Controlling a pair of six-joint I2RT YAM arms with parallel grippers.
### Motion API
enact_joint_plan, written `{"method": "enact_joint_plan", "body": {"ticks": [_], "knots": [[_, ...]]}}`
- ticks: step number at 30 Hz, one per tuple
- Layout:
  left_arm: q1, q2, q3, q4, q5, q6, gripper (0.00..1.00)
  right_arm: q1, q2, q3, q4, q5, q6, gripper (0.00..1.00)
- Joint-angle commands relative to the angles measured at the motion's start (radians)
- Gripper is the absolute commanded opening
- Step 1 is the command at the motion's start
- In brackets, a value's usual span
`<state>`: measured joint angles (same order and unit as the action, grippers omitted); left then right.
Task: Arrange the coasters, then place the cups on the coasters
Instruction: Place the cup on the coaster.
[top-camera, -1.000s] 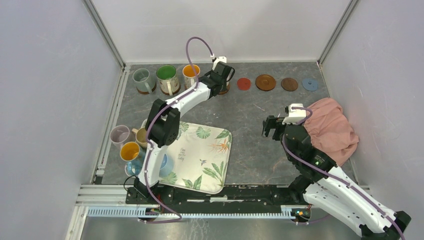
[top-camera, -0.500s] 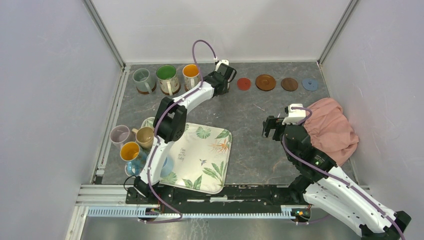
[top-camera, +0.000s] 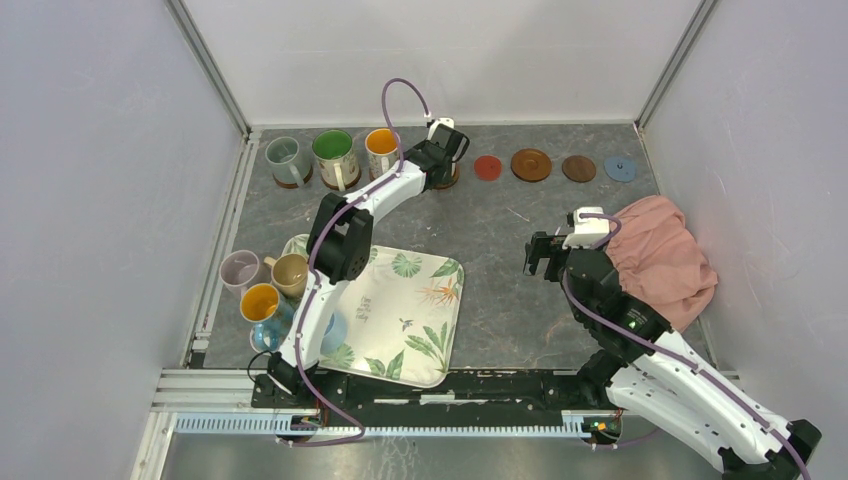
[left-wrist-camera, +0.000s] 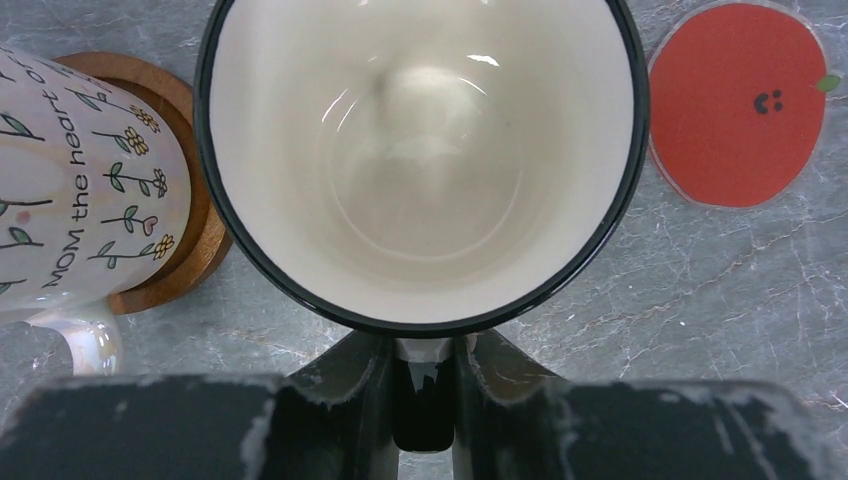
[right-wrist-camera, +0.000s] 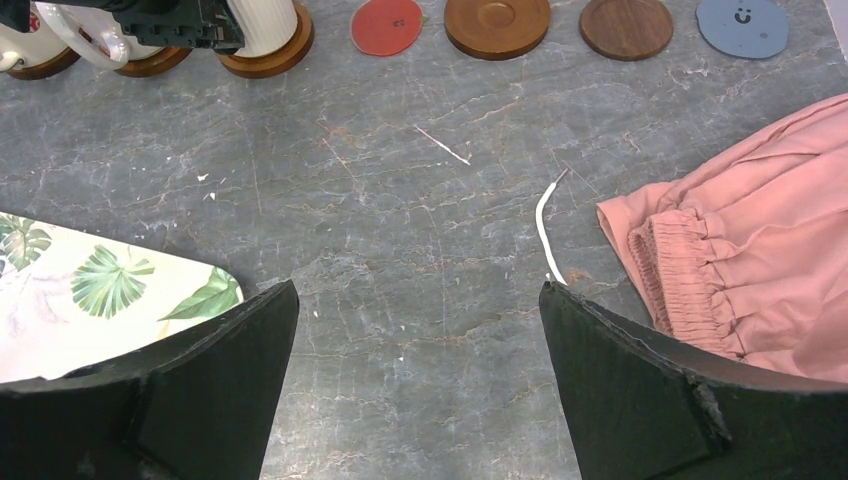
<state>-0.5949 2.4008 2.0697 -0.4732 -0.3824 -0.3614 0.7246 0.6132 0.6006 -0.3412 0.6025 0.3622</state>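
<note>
My left gripper should open now, because the cream cup is upright on the wooden coaster and would stay there.
My left gripper (left-wrist-camera: 430, 350) is shut on the handle of the cream cup with a dark rim (left-wrist-camera: 420, 150). In the right wrist view this cup (right-wrist-camera: 262, 18) stands on a wooden coaster (right-wrist-camera: 268, 55), left of the red coaster (right-wrist-camera: 386, 25). Further right in the row lie a brown coaster (top-camera: 531, 164), a dark brown one (top-camera: 578, 168) and a grey-blue one (top-camera: 620, 168). Three cups (top-camera: 333, 152) stand on coasters at the back left. Several more cups (top-camera: 262, 298) cluster by the left wall. My right gripper (right-wrist-camera: 420, 380) hovers open over bare table.
A leaf-print tray (top-camera: 405, 315) lies at the front centre-left. A pink cloth (top-camera: 660, 255) is heaped at the right, beside my right arm. A thin white strip (right-wrist-camera: 545, 225) lies on the table near the cloth. Walls enclose the table on three sides.
My left arm's elbow has swung farther back and right, while its gripper keeps the cream cup at the coaster left of the red one. The right arm has not moved.
</note>
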Motion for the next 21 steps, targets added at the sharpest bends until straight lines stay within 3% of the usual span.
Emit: {"method": "enact_joint_plan", "body": {"ticks": [1, 21], "knots": [[0.007, -0.006, 0.07, 0.057, 0.017, 0.04, 0.1, -0.001, 0.004, 0.027, 0.008, 0.012, -0.012, 0.98], [-0.008, -0.175, -0.065, 0.068, 0.058, 0.05, 0.81, -0.002, 0.007, -0.002, 0.029, 0.012, -0.015, 0.98]]}}
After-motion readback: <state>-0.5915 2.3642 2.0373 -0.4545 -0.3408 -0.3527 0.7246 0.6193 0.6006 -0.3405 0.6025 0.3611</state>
